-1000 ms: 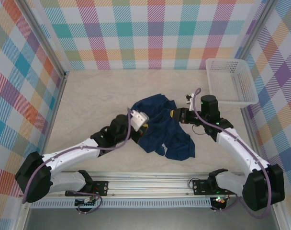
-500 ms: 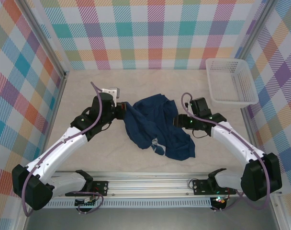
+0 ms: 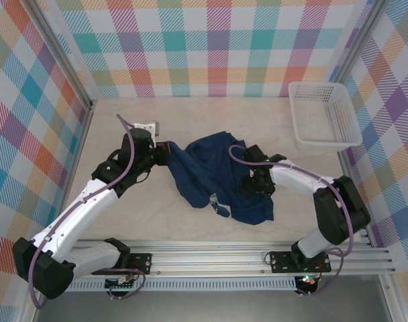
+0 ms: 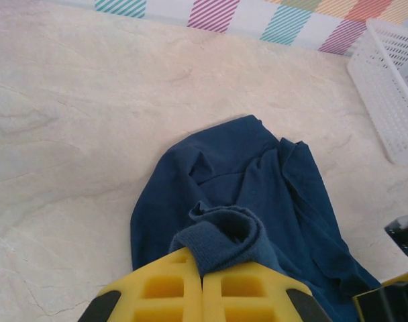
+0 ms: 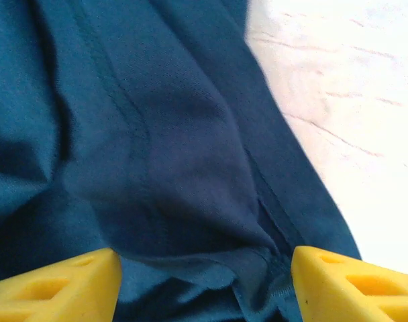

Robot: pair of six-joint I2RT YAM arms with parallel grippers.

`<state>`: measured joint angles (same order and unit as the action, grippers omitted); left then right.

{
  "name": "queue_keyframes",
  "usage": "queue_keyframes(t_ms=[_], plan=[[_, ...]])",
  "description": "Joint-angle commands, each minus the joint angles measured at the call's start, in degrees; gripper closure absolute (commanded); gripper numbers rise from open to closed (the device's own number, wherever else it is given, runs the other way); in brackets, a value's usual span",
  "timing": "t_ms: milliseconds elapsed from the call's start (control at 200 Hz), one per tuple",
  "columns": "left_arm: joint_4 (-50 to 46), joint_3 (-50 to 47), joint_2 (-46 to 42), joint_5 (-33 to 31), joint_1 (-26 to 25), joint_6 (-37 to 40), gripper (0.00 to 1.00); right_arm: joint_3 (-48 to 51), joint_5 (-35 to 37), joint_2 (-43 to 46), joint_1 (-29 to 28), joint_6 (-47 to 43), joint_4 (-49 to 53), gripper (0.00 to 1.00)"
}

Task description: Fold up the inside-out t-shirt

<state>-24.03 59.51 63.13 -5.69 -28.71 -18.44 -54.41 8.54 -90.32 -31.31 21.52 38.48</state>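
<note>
I should next pull the cloth out straight for folding, so I need to grip the t-shirt's seamed fold [image 5: 209, 263] with my right gripper, opposite my left gripper's hold.
The inside-out t-shirt [image 3: 214, 171] is a dark navy cloth lying crumpled in the middle of the table. My left gripper [image 3: 165, 151] is at its left edge, shut on a bunched fold of the t-shirt [image 4: 224, 235], which rises between the yellow fingers [image 4: 157, 288]. My right gripper [image 3: 253, 185] sits low over the shirt's right half. Its yellow fingertips [image 5: 63, 285] stand wide apart and open, with a seamed fold of the t-shirt [image 5: 190, 174] lying between them, not pinched.
A white mesh basket [image 3: 323, 113] stands at the back right, seen also at the right edge of the left wrist view [image 4: 392, 80]. Beige tabletop [image 3: 123, 127] surrounds the shirt. Plaid walls close the left, back and right sides.
The left gripper has moved back and to the left, dragging the shirt's left edge with it. The right gripper has opened and swung inward and down onto the shirt's right half.
</note>
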Motion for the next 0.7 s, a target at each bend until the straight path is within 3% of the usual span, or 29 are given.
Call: queue_keyframes(t_ms=[0,95,250,385,575,695], plan=[[-0.75,1.38,-1.54,-1.46,0.78,0.15,1.0,-4.44,5.91,-4.26,-1.74,-2.54,3.57,0.32],[-1.39,1.49,-1.7,-2.13,0.94,0.33,1.0,-7.11,7.74,-8.0,-2.69,-3.67,3.73,0.38],[-3.73,3.08,-2.39,-3.15,2.35,0.44,1.0,-8.96,9.84,-7.55,-2.23,-4.73,1.92,0.74],[-6.5,6.24,-3.23,-3.2,5.26,0.04,1.0,-7.4,7.61,0.59,0.97,-5.61,-1.08,1.0],[-10.85,13.43,-3.26,-1.41,11.03,-0.4,1.0,-4.01,-5.95,14.32,12.35,-3.97,-7.7,1.0],[-14.15,17.61,-2.75,0.24,16.12,0.58,1.0,-2.93,-9.95,19.55,17.49,-3.1,-8.87,1.0]])
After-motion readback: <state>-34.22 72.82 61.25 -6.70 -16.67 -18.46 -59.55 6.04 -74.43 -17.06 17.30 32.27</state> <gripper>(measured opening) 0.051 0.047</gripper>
